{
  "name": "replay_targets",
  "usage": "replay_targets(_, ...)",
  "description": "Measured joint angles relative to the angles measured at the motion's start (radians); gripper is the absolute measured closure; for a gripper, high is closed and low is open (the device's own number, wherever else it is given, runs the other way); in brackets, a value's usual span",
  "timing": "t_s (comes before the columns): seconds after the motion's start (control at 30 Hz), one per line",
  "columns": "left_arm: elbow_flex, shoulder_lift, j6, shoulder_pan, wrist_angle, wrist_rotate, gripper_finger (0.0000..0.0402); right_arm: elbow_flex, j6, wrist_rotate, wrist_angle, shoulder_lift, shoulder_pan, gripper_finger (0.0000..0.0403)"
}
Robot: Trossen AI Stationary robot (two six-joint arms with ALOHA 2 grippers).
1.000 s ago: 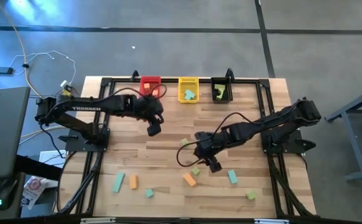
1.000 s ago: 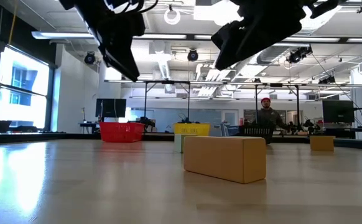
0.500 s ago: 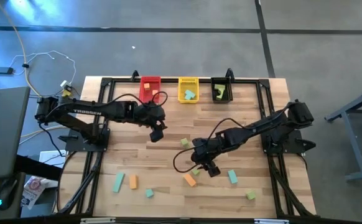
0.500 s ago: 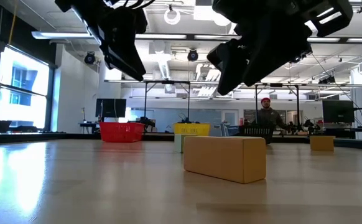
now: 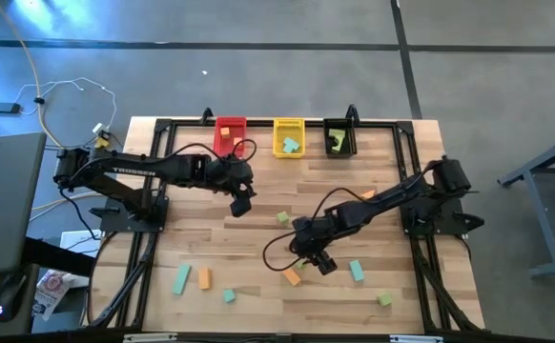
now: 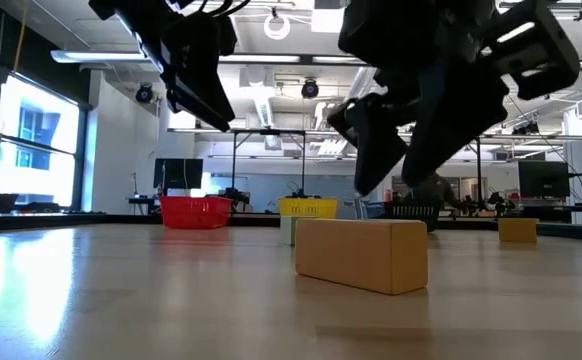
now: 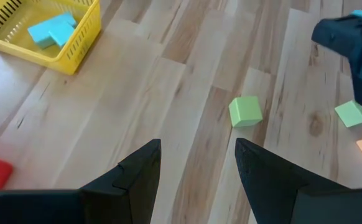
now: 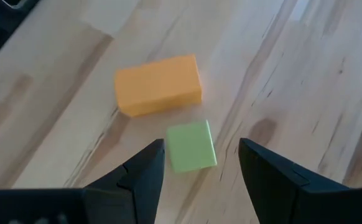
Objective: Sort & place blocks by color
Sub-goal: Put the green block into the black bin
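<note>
I should lower my right gripper before I close it on the green cube (image 8: 191,147), because its fingers stop above the cube in the right wrist view.
Orange, teal and light green blocks lie scattered on the wooden table. My right gripper (image 5: 314,261) is open and low over the near middle. In its wrist view a light green cube (image 8: 191,146) lies on the table just ahead of the gap between its fingers (image 8: 201,167), untouched, beside an orange bar (image 8: 158,84). My left gripper (image 5: 242,202) hangs open above the table's far-middle part, holding nothing. In its wrist view another green cube (image 7: 245,111) rests on the wood ahead of it.
Red (image 5: 230,133), yellow (image 5: 289,136) and black (image 5: 339,138) bins stand along the far edge; the yellow one holds a teal block (image 7: 50,31). More blocks lie near the front: a teal bar (image 5: 181,278), an orange one (image 5: 204,277), teal (image 5: 357,271), green (image 5: 384,299).
My right gripper has come down and a little toward the table's near left, closing in on the green cube beside the orange bar, still open. No block has moved.
</note>
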Motion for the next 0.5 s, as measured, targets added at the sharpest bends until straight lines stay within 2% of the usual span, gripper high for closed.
replay_targets(0.5,0.0,0.0,-0.002,0.0,0.0,-0.026,0.021,0.0,-0.023,0.006,0.062,0.108,0.02,0.021)
